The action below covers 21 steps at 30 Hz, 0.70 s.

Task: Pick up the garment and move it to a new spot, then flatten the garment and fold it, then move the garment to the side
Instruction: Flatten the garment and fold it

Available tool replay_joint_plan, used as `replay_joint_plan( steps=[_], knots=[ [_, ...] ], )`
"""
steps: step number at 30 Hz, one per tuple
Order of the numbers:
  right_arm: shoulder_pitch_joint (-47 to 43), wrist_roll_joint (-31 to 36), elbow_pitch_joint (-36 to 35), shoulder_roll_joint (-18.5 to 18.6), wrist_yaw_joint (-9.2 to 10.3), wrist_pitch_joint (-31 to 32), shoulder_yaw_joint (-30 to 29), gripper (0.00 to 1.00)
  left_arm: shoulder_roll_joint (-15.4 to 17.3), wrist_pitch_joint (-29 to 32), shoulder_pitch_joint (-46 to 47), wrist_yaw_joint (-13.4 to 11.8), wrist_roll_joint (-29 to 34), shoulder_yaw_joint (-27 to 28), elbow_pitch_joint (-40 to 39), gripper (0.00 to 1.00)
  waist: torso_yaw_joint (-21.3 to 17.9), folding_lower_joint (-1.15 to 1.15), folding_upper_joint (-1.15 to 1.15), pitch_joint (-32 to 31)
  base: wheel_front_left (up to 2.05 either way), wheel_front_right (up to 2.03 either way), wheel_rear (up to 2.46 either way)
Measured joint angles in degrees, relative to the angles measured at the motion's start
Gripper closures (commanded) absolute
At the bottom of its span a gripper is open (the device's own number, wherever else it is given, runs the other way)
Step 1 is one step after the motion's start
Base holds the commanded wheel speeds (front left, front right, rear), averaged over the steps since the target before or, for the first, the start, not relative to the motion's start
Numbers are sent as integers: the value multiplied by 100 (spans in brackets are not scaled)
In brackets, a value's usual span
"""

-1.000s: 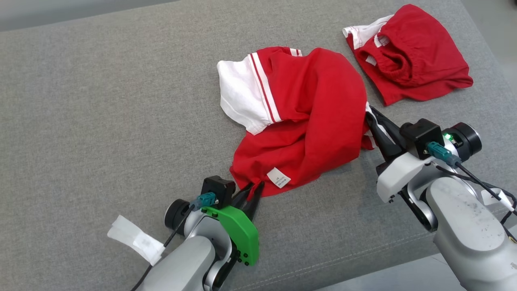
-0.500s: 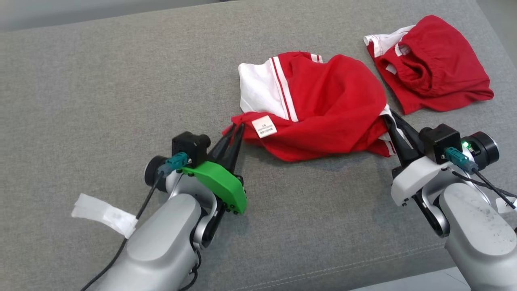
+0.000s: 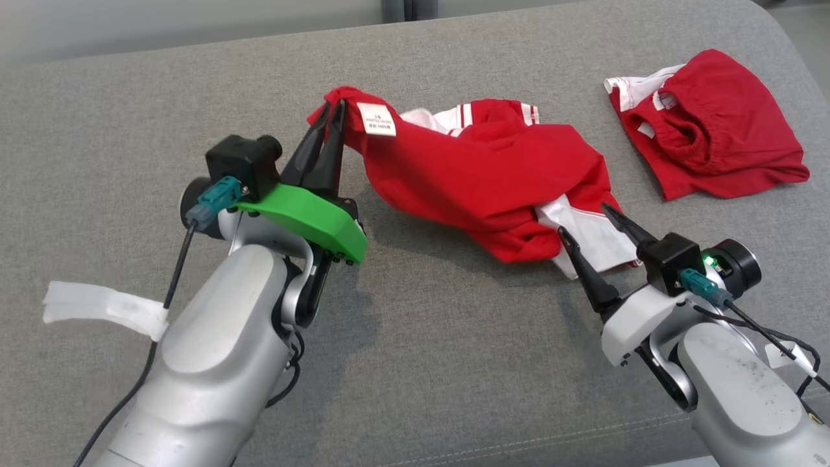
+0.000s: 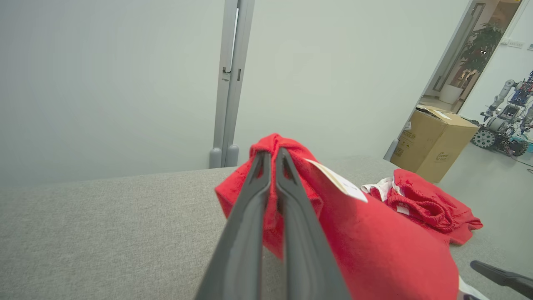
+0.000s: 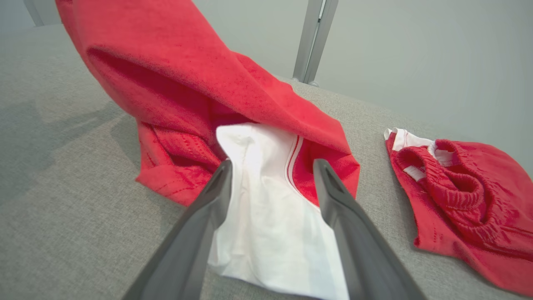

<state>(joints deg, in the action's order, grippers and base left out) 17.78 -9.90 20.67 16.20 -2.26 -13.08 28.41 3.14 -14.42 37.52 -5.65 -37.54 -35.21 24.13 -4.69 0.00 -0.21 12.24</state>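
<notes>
The shirt's sleeve end (image 3: 605, 248) lies slack, while its bunched white edge (image 3: 566, 219) puckers up in a fold, so my right gripper should grab the shirt by that edge next.
The garment (image 3: 480, 181) is a red shirt with white, striped sleeves, lying crumpled on the grey cushion (image 3: 454, 363). My left gripper (image 3: 334, 107) is shut on a red corner beside the white label and holds it raised off the cushion. The left wrist view shows the fingertips (image 4: 270, 152) pinching that red fabric (image 4: 374, 250). My right gripper (image 3: 583, 219) stands open at the shirt's near right end. In the right wrist view its fingers (image 5: 272, 162) straddle the white sleeve (image 5: 266, 216) without gripping it, while red cloth (image 5: 187, 75) hangs above.
A second red piece with an elastic waistband (image 3: 707, 123) lies at the cushion's far right. The cushion's front edge runs along the lower right. Beyond the cushion are a pale wall, a cardboard box (image 4: 437, 141) and another robot (image 4: 504, 121).
My left gripper closed on the labelled corner and lifted it up and away, stretching the shirt. My right gripper opened and let go of the white sleeve end. The head camera has also shifted.
</notes>
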Motion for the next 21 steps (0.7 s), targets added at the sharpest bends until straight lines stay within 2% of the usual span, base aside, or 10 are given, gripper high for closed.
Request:
replay_joint_plan(
  steps=[5, 12, 21],
  knots=[
    [-119, 1, -42, -9, -20, -1, 49, 0, 13, 0, 124, -46, 200, 307, -278, 100, 8, 0, 0, 2, 0, 0, 0],
    [-158, 29, -142, -1, -35, -7, 91, 0, -1, 0, 117, -49, 387, 410, -427, 100, 10, 0, 0, 90, 0, 0, 0],
    [-119, 387, -253, 8, -233, -9, 624, 0, -24, 0, -23, -93, 569, 713, -569, 100, 150, 0, 0, 271, 0, 0, 0]
  ],
)
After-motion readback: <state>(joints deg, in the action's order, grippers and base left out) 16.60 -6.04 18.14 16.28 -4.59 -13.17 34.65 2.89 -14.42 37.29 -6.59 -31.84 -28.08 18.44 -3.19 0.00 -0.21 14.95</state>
